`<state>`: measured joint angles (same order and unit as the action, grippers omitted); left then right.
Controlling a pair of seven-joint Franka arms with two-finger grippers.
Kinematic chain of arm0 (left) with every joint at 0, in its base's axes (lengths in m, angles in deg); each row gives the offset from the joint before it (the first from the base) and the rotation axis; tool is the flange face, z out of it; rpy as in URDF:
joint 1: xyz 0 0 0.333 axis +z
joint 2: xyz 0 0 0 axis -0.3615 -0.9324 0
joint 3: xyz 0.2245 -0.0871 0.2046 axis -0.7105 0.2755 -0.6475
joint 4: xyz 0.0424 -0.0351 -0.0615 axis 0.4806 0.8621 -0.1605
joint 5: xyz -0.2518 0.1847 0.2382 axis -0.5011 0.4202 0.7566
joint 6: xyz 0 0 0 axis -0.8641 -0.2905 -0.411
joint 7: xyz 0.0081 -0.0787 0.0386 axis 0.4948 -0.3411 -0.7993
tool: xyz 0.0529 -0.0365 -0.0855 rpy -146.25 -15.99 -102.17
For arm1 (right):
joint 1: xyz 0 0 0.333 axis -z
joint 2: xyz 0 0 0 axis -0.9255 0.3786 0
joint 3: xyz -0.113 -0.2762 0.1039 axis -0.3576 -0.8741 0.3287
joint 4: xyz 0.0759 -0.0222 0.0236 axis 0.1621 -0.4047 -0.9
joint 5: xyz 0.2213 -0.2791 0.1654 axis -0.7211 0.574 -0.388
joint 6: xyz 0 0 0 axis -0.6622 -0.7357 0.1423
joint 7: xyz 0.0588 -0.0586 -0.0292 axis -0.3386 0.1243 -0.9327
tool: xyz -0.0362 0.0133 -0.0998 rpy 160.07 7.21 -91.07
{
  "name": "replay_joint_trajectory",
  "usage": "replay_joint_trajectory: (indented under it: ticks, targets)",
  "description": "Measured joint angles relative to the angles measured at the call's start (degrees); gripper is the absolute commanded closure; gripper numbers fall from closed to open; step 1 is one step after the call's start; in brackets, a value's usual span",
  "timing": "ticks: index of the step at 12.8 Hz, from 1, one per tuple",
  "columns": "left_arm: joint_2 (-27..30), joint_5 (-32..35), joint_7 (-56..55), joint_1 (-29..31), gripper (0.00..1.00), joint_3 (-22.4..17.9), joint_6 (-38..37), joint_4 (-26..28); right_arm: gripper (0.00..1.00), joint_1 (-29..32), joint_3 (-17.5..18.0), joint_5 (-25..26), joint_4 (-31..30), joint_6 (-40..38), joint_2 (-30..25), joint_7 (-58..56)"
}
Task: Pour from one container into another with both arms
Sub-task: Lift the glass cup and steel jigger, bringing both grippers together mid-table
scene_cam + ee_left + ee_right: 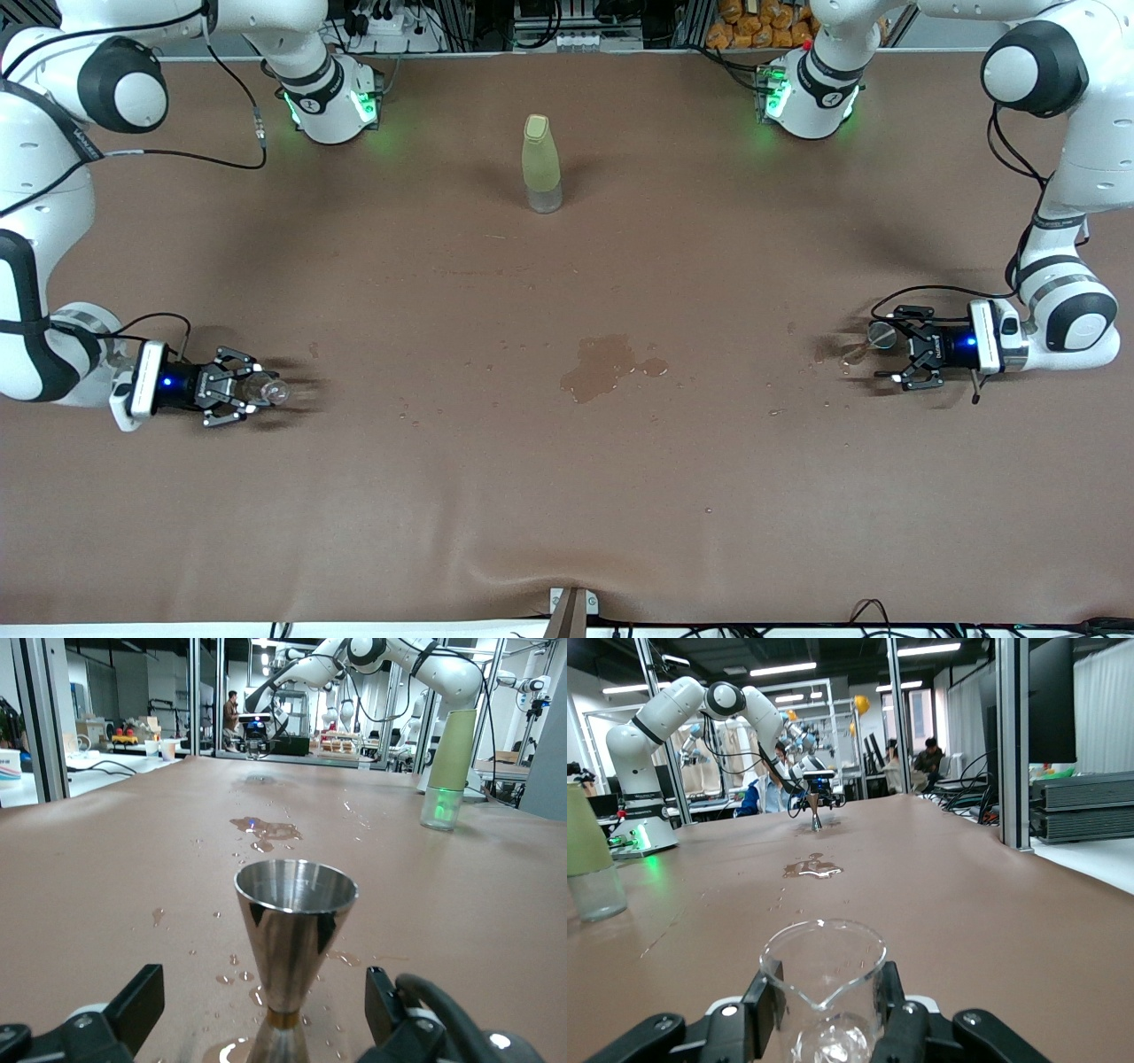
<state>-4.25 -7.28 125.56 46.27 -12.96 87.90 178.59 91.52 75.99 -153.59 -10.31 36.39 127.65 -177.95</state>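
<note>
My left gripper has its fingers around the vessel's narrow middle (283,1019), below the vessel's round rim. It would hold the slim vessel if it closed now, so it needs to close.
The short, wide clear tumbler (273,390) with a pouring lip (824,966) sits low at the right arm's end of the table. My right gripper (257,390) (824,1019) is shut on it, a finger pressed to each side. At the left arm's end stands the slim tapering vessel with a greyish round rim (880,335), upright on the table. It looks like shiny metal (295,912) in the left wrist view. My left gripper (895,347) (257,1010) is open around it, both fingers well clear of its narrow waist.
A tall yellow-green bottle (541,164) (447,762) stands mid-table toward the robots' bases. A puddle (602,365) (264,828) and scattered drops wet the brown cover between the two grippers. More drops lie around the slim vessel's foot.
</note>
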Motion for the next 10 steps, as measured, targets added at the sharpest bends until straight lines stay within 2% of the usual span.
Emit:
replay_joint_trajectory:
  ticks: [2,3,4,8,9,10]
  targets:
    - [-0.05,-0.27,0.02,-0.01,0.00,0.56,-0.01,-0.04,0.94,-2.79,0.28,-1.09,0.08,0.90,-2.89,3.18]
    - [-0.17,-0.28,0.02,0.00,0.07,0.61,-0.01,-0.04,0.94,-3.79,0.28,-1.69,-0.12,1.03,-3.59,3.95]
    - [-0.30,-0.28,0.02,0.01,0.10,0.61,-0.01,-0.04,0.94,-4.60,0.29,-2.55,-0.74,1.37,-3.91,4.18]
    - [-0.64,-0.60,0.02,0.02,0.32,0.63,-0.05,-0.04,0.94,-7.04,0.42,-5.37,-4.66,3.63,-4.57,4.17]
    - [-0.75,-0.83,0.02,0.02,0.39,0.63,-0.05,-0.04,0.94,-7.57,0.45,-5.96,-5.39,3.71,-4.84,4.17]
    - [-0.85,-0.98,0.02,0.03,0.52,0.63,-0.06,-0.04,0.94,-8.16,0.49,-6.48,-5.85,3.80,-5.16,4.17]
